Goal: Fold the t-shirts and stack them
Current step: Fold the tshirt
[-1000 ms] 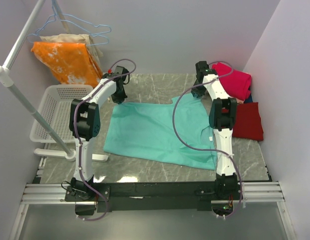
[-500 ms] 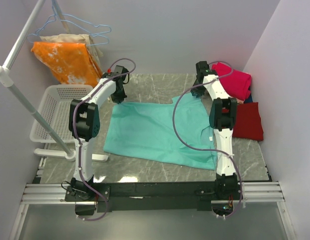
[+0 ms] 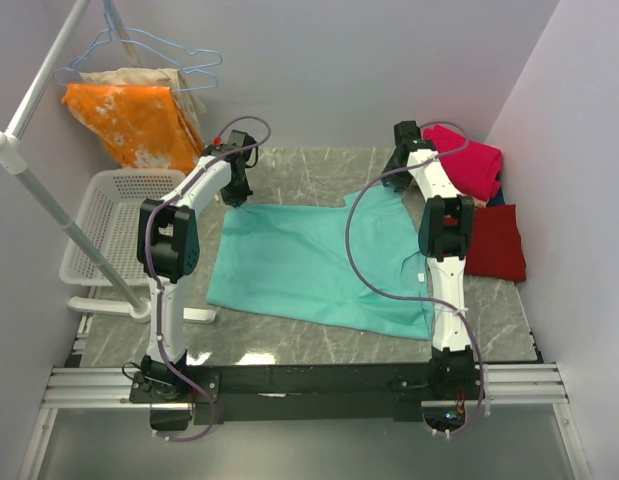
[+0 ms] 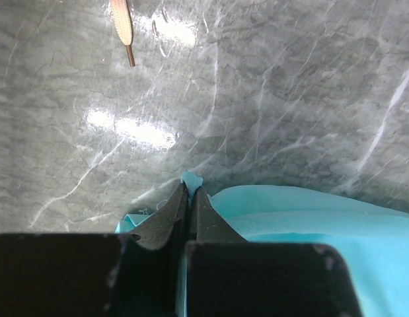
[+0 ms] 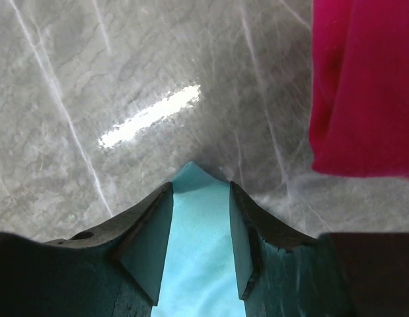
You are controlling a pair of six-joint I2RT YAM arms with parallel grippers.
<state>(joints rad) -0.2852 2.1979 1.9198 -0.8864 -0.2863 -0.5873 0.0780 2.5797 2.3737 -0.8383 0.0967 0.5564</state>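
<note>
The teal t-shirt's far side needs to be folded over, so my right gripper will next pinch the teal t-shirt's far corner [image 3: 390, 187] [image 5: 200, 187] beside the magenta-pink t-shirt, opposite my left gripper.
A teal t-shirt [image 3: 309, 265] lies spread flat on the marble table. My left gripper [image 3: 237, 196] is at its far left corner. In the left wrist view the left gripper [image 4: 191, 189] is shut on that teal corner [image 4: 191, 178], which pokes out past the fingertips. My right gripper [image 3: 397, 182] is at the shirt's far right corner. In the right wrist view the right gripper [image 5: 200, 191] is open, and the teal cloth [image 5: 194, 257] lies between the jaws without being pinched. A magenta-pink t-shirt [image 3: 471, 162] sits folded at the back right, and a dark red t-shirt [image 3: 495, 243] lies in front of it.
A white basket [image 3: 111, 225] stands left of the table beside a white rack pole [image 3: 37, 188]. An orange blotched cloth [image 3: 139, 125] and a beige cloth [image 3: 174, 82] hang on hangers at the back left. The magenta-pink shirt [image 5: 366, 86] lies close to the right gripper. A tan strip [image 4: 121, 23] lies on the marble.
The right wrist has shifted very slightly toward the back. The left arm and the teal shirt have not visibly moved.
</note>
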